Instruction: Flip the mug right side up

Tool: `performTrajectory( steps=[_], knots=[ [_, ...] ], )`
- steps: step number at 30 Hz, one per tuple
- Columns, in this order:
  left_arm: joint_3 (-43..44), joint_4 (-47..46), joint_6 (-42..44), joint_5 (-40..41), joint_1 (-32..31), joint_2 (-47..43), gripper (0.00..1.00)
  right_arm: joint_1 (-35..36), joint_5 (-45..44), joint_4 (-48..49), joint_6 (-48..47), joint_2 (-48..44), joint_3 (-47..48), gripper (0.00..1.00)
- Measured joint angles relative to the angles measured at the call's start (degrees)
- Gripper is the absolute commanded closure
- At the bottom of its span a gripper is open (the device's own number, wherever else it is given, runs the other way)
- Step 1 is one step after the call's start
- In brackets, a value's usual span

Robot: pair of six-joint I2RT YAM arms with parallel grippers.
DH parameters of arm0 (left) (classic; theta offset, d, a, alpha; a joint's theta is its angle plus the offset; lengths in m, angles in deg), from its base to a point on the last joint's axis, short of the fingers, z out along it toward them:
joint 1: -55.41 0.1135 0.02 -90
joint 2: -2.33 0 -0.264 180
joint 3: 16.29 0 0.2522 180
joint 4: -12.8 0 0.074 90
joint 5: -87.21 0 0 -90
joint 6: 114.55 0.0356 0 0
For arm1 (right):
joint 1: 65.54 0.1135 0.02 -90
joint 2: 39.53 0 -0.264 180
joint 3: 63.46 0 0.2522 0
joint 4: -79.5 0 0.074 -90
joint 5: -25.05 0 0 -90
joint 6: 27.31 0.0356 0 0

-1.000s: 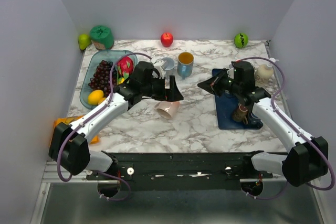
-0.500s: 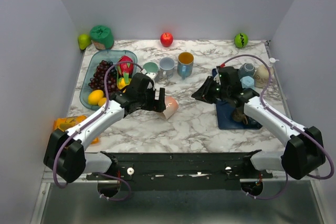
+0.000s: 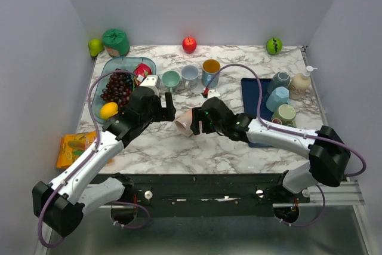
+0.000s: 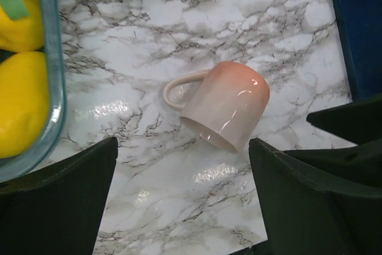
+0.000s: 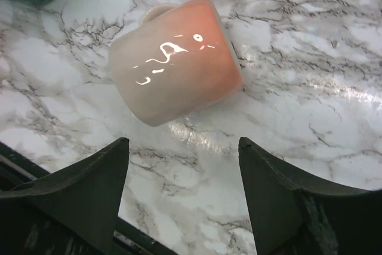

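Note:
I will next pick up the pink mug with my right gripper by its rim [image 3: 189,134] [image 5: 148,119] opposite the handle, so the handle stays free for my left gripper.
The pink mug [image 3: 186,122] lies on its side on the marble table, midway between my two grippers. In the left wrist view the mug [image 4: 224,103] has its handle to the left and its rim toward the camera; my left gripper [image 4: 184,147] stands open just short of it, holding nothing. In the right wrist view the mug [image 5: 173,70] shows its side, and my right gripper [image 5: 184,143] is open just short of it, not touching. From above, the left gripper [image 3: 167,111] is left of the mug and the right gripper [image 3: 199,122] is right of it.
A glass dish [image 3: 126,62] of grapes and fruit sits at the left. Three upright mugs [image 3: 190,74] stand behind the pink one. A blue mat [image 3: 250,91] at the right carries overturned mugs [image 3: 277,98], with a soap bottle [image 3: 301,82] beside it. An orange packet [image 3: 74,147] lies near left.
The right arm swung left from the blue mat to the pink mug and its jaws opened. The left gripper drew back to the left of the mug. The mug barely moved.

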Motion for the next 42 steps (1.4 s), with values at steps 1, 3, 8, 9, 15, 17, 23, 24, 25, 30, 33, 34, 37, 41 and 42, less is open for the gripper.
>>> performTrajectory(
  steps=[1,3,8,9,15,17,23,24,25,30,33,34,37,41,42],
  knots=[
    [0.33,0.09,-0.04,0.98,0.04,-1.14,0.01,1.38,-2.1,0.46,-0.76,1.22,0.63,0.16],
    [1.27,0.17,-0.15,2.78,0.09,-3.08,0.01,3.8,-5.97,0.83,-1.88,3.72,2.01,0.15],
    [4.5,1.44,-0.15,5.88,0.17,-6.67,0.01,8.07,-13.75,1.44,-4.09,9.4,6.05,0.13],
    [5.05,1.64,-0.15,6.25,0.17,-7.08,0.01,8.72,-15.17,1.46,-4.39,10.45,6.91,0.13],
    [6.67,3.15,-0.11,7.89,0.26,-9.18,0.01,11.67,-24.22,0.83,-4.76,16.24,11.45,0.13],
    [6.67,3.63,-0.09,8.04,0.26,-9.42,0.01,12.46,-28.13,0.13,-4.81,18.78,13.03,0.13],
    [6.67,4.92,0.31,8.07,0.28,-10.01,0.01,13.99,-37.92,-1.11,-6.71,26.67,17.07,0.14],
    [6.67,5.14,0.42,8.07,0.28,-10.16,0.01,14.1,-38.86,-1.46,-6.84,27.67,17.75,0.15],
    [6.67,5.27,0.52,8.07,0.28,-10.34,0.01,14.12,-39.63,-1.68,-6.99,28.63,18.34,0.16],
    [6.67,5.79,1.05,8.07,0.33,-10.67,0.01,14.16,-43.52,-3.56,-7.56,32.17,20.65,0.35],
    [6.69,6.23,1.29,8.04,0.44,-10.64,0.01,14.16,-45.05,-4.02,-7.78,33.24,21.46,0.48],
    [6.71,6.27,1.33,8.07,0.44,-10.64,0.01,14.16,-45.2,-4.04,-7.76,33.42,21.49,0.52],
    [6.73,6.32,1.36,8.04,0.44,-10.64,0.01,14.16,-46.36,-4.59,-7.63,33.66,21.49,0.67],
    [6.73,6.43,1.36,8.04,0.44,-10.64,0.01,14.12,-49.37,-4.46,-7.26,33.68,21.62,0.84],
    [6.73,6.43,1.36,8.04,0.44,-10.64,0.01,14.1,-50.27,-4.26,-6.91,33.68,21.7,0.92]
  ],
)
